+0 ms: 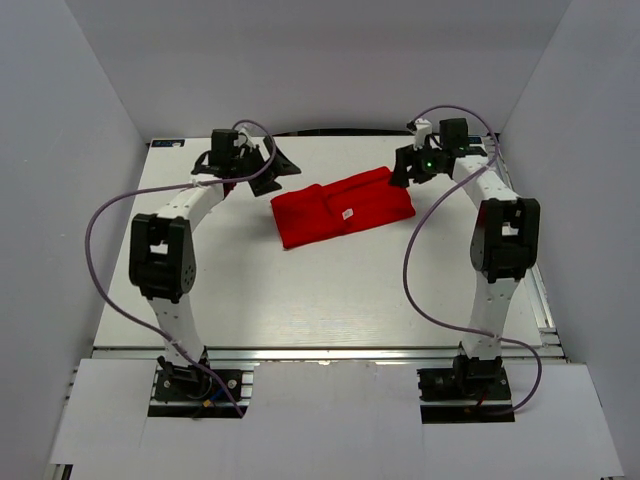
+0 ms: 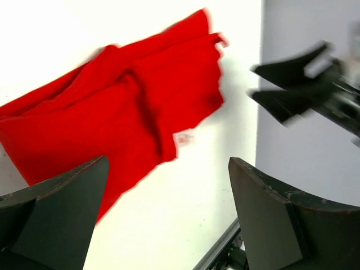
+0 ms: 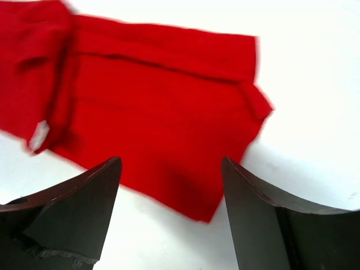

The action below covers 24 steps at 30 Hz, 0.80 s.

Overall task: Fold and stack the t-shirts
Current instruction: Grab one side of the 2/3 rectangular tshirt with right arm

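Note:
My right gripper is to grab the edge of the red t-shirt's right end next, near the middle of that edge. It needs to fold that end over the rest of the t-shirt.
The red t-shirt (image 1: 340,210) lies folded into a long strip on the white table, slanting from near left up to far right, with its small white label (image 1: 349,213) on top. My left gripper (image 1: 272,168) is open and empty, just off the shirt's left end. In the left wrist view the shirt (image 2: 112,107) lies ahead of the left gripper (image 2: 169,163). My right gripper (image 1: 403,170) is open and empty above the shirt's far right end. In the right wrist view the shirt's corner (image 3: 157,101) sits between the right gripper's (image 3: 171,163) jaws.
The white table (image 1: 320,290) is boxed in by grey walls on the left, right and back. A metal rail (image 1: 320,350) runs along its near edge. Purple cables loop from both arms. The right gripper also shows in the left wrist view (image 2: 292,84).

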### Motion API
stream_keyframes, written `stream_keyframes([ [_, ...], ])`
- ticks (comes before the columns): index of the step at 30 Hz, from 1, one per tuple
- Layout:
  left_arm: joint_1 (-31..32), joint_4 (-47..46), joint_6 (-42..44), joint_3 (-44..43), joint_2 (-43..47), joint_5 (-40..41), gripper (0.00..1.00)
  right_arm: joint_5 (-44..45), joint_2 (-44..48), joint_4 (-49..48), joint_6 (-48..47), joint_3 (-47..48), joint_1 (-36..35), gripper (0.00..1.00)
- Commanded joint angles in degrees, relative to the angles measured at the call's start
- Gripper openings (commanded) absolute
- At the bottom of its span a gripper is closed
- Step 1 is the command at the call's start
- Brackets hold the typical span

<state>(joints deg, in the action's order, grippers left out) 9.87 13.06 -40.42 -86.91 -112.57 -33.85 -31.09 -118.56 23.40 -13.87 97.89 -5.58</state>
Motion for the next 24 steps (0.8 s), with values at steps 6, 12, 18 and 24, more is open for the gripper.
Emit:
stream_keyframes([
  [6,-2.22,-4.18,0.79,9.65,16.24,0.97,0.98,9.64,-8.52,0.95,1.38,7.49,0.66,0.79],
  [12,-2.40,-4.62,-0.70,15.89,21.86,1.50,0.98,8.69,-11.34,0.42,2.18,7.76,2.68,0.79],
  [18,-2.57,-4.36,-1.06,19.41,24.77,2.20,0.98,1.92,-14.41,2.18,1.12,9.34,2.86,0.78],
  [24,-2.92,-2.52,-0.97,19.50,26.35,2.91,0.98,1.30,-17.31,2.88,2.26,10.13,2.33,0.77],
])
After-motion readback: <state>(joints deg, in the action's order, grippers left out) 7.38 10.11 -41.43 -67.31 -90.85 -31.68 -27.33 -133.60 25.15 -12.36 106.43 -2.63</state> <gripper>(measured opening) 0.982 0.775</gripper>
